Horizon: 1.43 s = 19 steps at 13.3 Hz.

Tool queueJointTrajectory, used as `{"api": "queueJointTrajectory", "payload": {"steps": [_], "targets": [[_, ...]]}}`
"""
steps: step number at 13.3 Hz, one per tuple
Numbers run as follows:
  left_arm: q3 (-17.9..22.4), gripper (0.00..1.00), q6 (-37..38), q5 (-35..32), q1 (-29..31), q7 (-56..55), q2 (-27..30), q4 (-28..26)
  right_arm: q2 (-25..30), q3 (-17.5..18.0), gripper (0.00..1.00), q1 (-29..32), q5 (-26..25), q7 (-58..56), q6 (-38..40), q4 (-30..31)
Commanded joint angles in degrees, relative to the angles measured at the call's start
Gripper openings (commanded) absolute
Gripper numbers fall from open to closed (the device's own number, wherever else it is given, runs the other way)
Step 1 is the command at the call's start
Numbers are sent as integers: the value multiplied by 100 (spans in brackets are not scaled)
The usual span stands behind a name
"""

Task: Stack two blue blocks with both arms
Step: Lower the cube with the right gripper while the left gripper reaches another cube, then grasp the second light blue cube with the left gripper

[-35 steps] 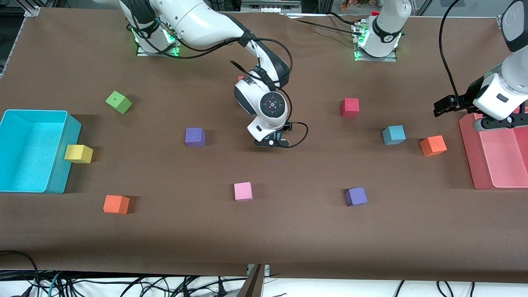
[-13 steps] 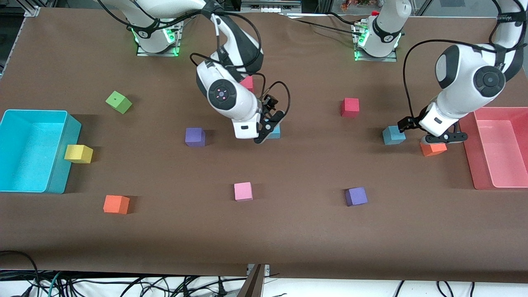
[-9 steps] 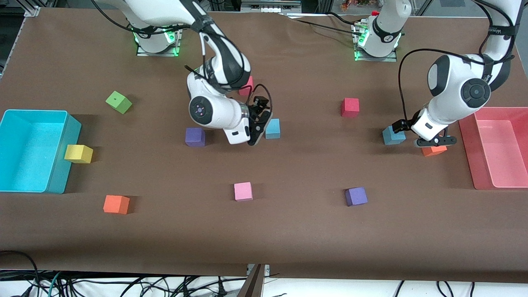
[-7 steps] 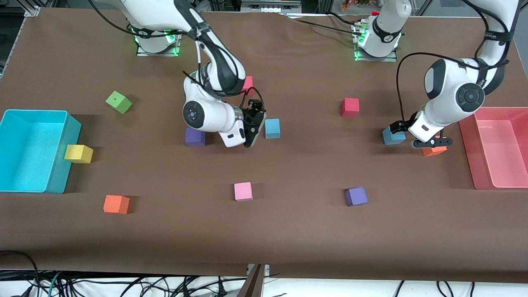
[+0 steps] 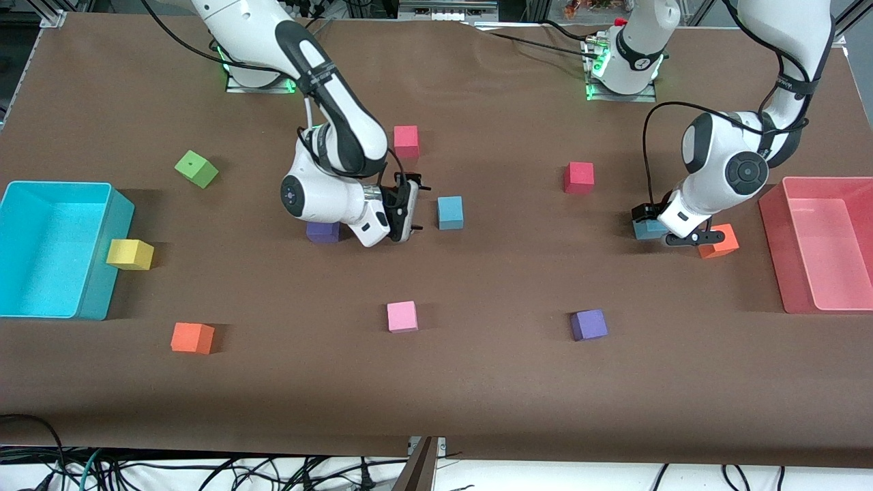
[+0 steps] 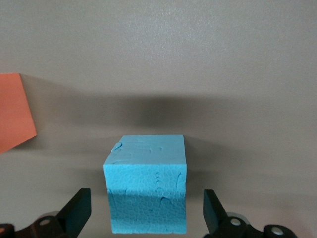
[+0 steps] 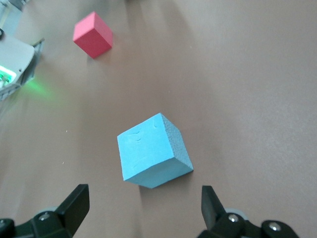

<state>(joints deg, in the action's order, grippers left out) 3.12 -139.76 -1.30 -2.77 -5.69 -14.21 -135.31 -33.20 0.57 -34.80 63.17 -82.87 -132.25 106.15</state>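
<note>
My left fingers are beside the blue block's sides, ready to close.
One blue block (image 5: 450, 213) rests on the brown table near the middle. My right gripper (image 5: 411, 206) hangs low beside it, toward the right arm's end, open and empty. In the right wrist view this block (image 7: 153, 151) lies just ahead of the open right gripper (image 7: 143, 201), apart from both fingers. The other blue block (image 5: 646, 230) sits toward the left arm's end, partly hidden by my left gripper (image 5: 667, 229). In the left wrist view that block (image 6: 147, 184) stands between the spread fingers of the left gripper (image 6: 146, 208), with a gap on each side.
An orange cube (image 5: 719, 241) lies close beside the left gripper and shows as the orange cube (image 6: 14, 111) in the left wrist view. A purple cube (image 5: 322, 232) sits under the right arm. Red cubes (image 5: 578, 178), (image 5: 406, 141), a pink tray (image 5: 774, 232), a cyan bin (image 5: 102, 273).
The right gripper swung off the middle blue block and now sits beside it. The left arm came down from the pink tray and its gripper now straddles the other blue block.
</note>
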Motion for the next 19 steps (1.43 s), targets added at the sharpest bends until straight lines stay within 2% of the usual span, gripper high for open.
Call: {"api": "queueJointTrajectory", "payload": {"steps": [1, 2, 4, 7, 8, 11, 14, 16, 19], "targets": [[-22, 91, -200, 130, 31, 121, -56, -101, 87, 57, 100, 52, 764, -1218, -169, 433], [-22, 83, -253, 130, 31, 121, -91, -136, 51, 57, 100, 52, 1097, -1553, -169, 459], [-22, 58, -262, 121, 31, 121, -82, -154, -28, 57, 100, 61, 1739, -2212, -143, 512], [-22, 9, -227, 121, 22, 94, -3, -145, -107, 57, 100, 70, 2076, -2629, -99, 512], [-22, 0, -166, 121, 22, 25, 110, -136, -134, 57, 100, 70, 2085, -2638, -99, 512], [-48, 0, 158, 121, -31, -20, 628, -66, -160, 57, 100, 79, 2085, -2655, -90, 512], [-162, 0, 676, 121, -180, -107, 884, 267, -169, 57, 100, 88, 2094, -2743, -12, 512], [-337, 0, 1168, 121, -425, -527, 946, 723, -169, 48, 100, 88, 2094, -2743, -11, 512], [-539, 0, 2240, 286, -1154, -1580, 946, 1724, -178, 48, 100, 140, 2085, -2743, 6, 521]]}}
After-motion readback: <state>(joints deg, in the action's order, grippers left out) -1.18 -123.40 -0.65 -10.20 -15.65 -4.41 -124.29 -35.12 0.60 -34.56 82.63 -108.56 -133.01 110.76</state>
